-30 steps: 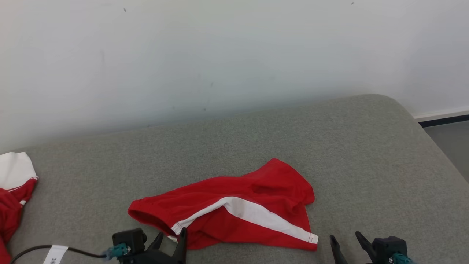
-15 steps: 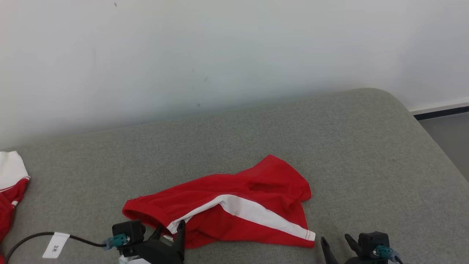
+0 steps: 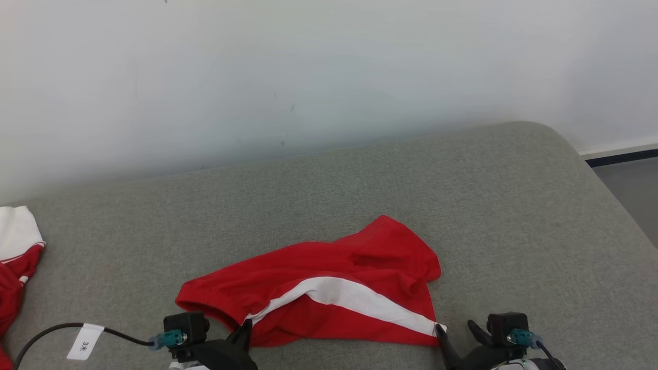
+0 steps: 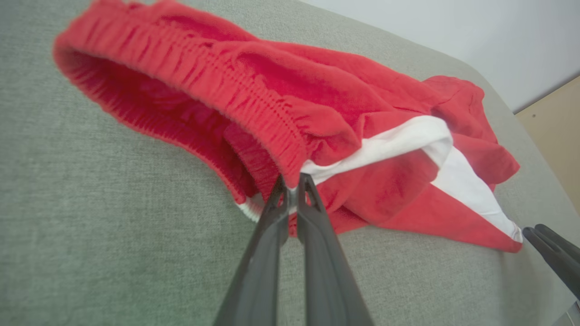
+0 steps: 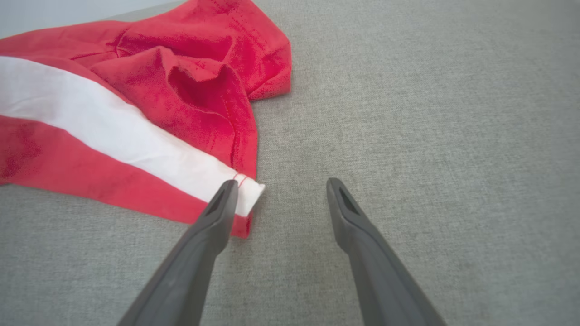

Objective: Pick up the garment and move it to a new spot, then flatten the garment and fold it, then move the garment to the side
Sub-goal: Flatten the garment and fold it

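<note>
The red shorts are crumpled. The shorts need to be flattened, so next my right gripper will grab the leg hem by its white stripe corner point(image 3: 440, 329).
The garment point(image 3: 329, 277) is a pair of red shorts with a white side stripe, lying crumpled on the grey cushion point(image 3: 360, 190). My left gripper point(image 3: 245, 325) is at its near left end. In the left wrist view the left gripper point(image 4: 293, 181) is shut, pinching the elastic waistband of the garment point(image 4: 317, 104) where the white stripe begins. My right gripper point(image 3: 456, 331) stands open at the near right hem corner. In the right wrist view the right gripper point(image 5: 281, 185) has its left finger over the white corner of the garment point(image 5: 136, 90) and its right finger over bare cushion.
Another red and white cloth point(image 3: 15, 246) lies at the cushion's far left edge. A pale wall point(image 3: 308, 77) runs behind the cushion. The cushion rounds off at the right, with floor point(image 3: 632, 195) beyond. A black cable with a white tag point(image 3: 85, 341) trails from my left wrist.
My left gripper has shut on the waistband. My right gripper has moved left, up to the hem corner. The head camera has shifted slightly.
</note>
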